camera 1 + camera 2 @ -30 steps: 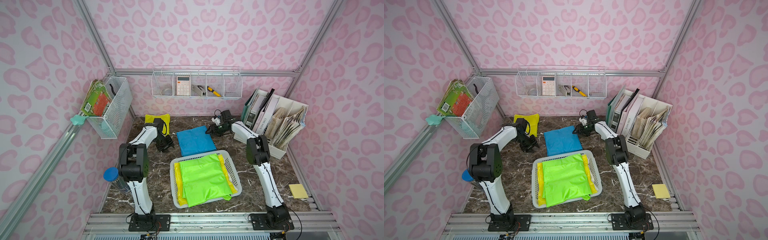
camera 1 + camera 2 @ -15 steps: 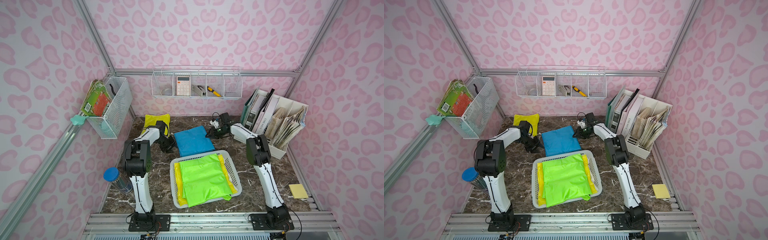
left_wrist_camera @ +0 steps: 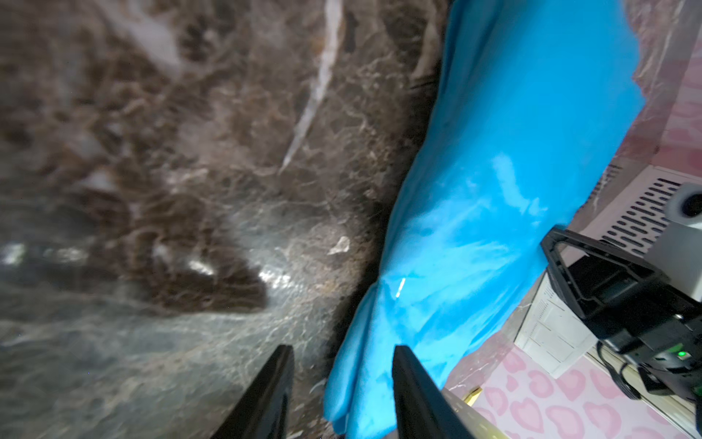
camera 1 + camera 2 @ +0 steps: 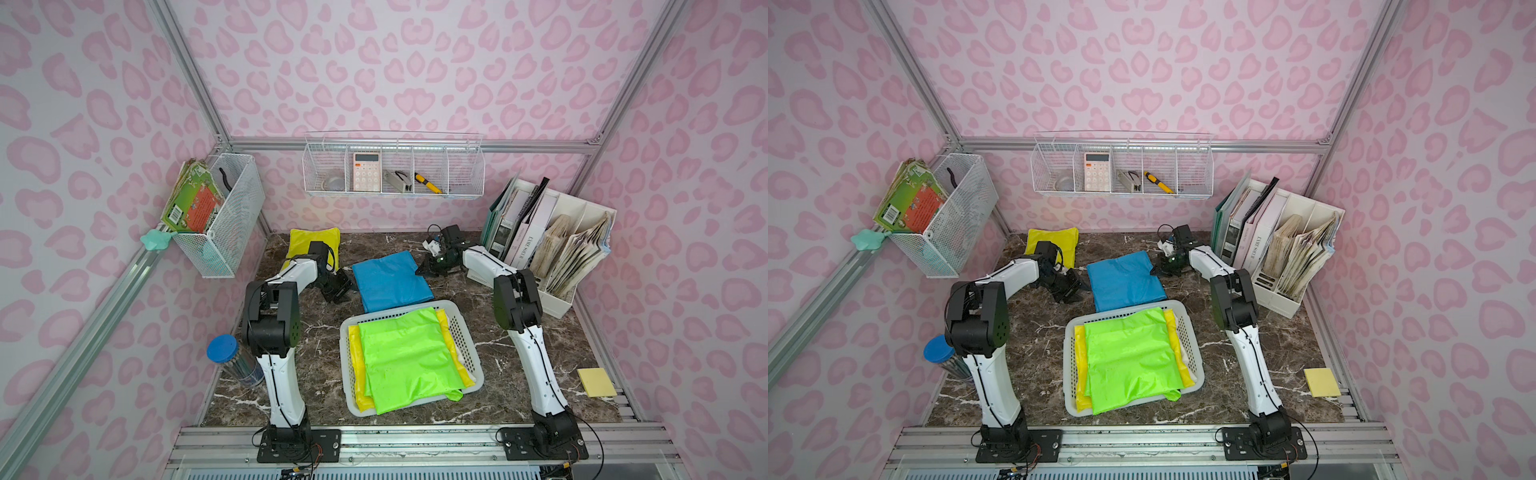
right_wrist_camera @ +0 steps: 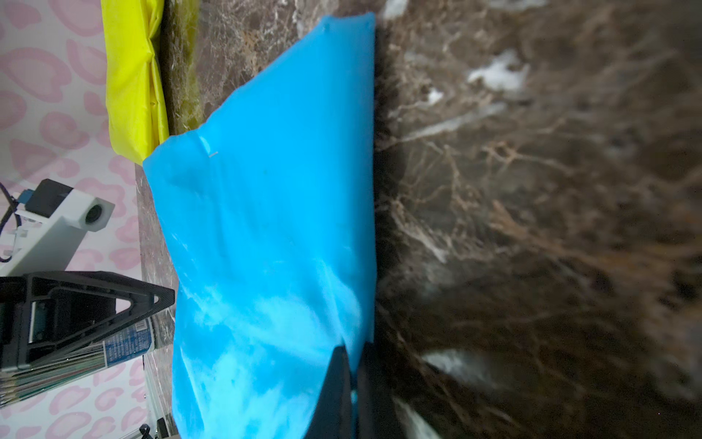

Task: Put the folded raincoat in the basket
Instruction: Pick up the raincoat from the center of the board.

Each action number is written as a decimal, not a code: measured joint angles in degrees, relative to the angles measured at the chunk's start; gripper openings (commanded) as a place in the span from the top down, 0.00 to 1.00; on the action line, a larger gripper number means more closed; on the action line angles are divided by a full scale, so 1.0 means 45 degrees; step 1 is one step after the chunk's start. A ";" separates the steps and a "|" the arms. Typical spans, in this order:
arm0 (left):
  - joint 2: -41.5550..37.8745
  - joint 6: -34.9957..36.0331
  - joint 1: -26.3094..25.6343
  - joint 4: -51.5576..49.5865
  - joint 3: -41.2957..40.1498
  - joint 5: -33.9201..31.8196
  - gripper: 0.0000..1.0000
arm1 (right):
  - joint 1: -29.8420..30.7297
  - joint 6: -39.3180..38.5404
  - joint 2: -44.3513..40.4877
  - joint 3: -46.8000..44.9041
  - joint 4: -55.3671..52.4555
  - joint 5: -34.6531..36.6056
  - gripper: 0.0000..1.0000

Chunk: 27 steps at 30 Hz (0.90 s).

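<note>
My left gripper grabs the folded blue raincoat by the edge (image 4: 357,282) (image 3: 358,387) opposite my right gripper next, to lay the raincoat flat in the basket.
A folded blue raincoat (image 4: 390,280) (image 4: 1125,280) lies flat on the marble table just behind the white perforated basket (image 4: 347,374) (image 4: 1069,365). A folded green raincoat (image 4: 407,357) lies in the basket over a yellow one (image 4: 355,365). My right gripper (image 4: 422,270) (image 5: 351,347) is shut on the blue raincoat's (image 5: 266,228) right edge, low at the table. At the left edge of the blue raincoat (image 3: 513,152), my left gripper (image 4: 343,286) (image 3: 342,347) is open, its jaws straddling a corner of the cloth.
Another folded yellow raincoat (image 4: 303,245) lies at the back left, behind the left arm. A white file organiser (image 4: 557,249) stands at the right. A blue-lidded tube (image 4: 226,357) stands front left, a yellow note pad (image 4: 596,382) front right. Wire baskets (image 4: 395,174) hang on the walls.
The right gripper has shut on the blue raincoat's right edge. The left gripper has moved right to the raincoat's left edge, and the left arm's elbow has swung inward.
</note>
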 measured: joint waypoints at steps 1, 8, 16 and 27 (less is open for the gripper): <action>0.0102 -0.0034 -0.0015 0.0199 0.0000 0.0151 0.52 | 0.0000 0.0000 -0.0005 -0.0044 0.0073 -0.0019 1.00; 0.0991 -0.0389 -0.0121 0.1326 0.0102 0.1326 0.54 | 0.0005 0.0000 -0.0010 -0.0117 0.0243 -0.0102 1.00; 0.1749 -0.0617 -0.0316 0.1928 0.0500 0.1938 0.98 | 0.0078 0.0000 -0.0049 -0.0121 0.0253 -0.0058 1.00; 0.0539 -0.0165 -0.0335 -0.0141 0.2011 -0.0233 1.00 | 0.0248 0.0491 -0.0646 0.0238 -0.0019 -0.0170 1.00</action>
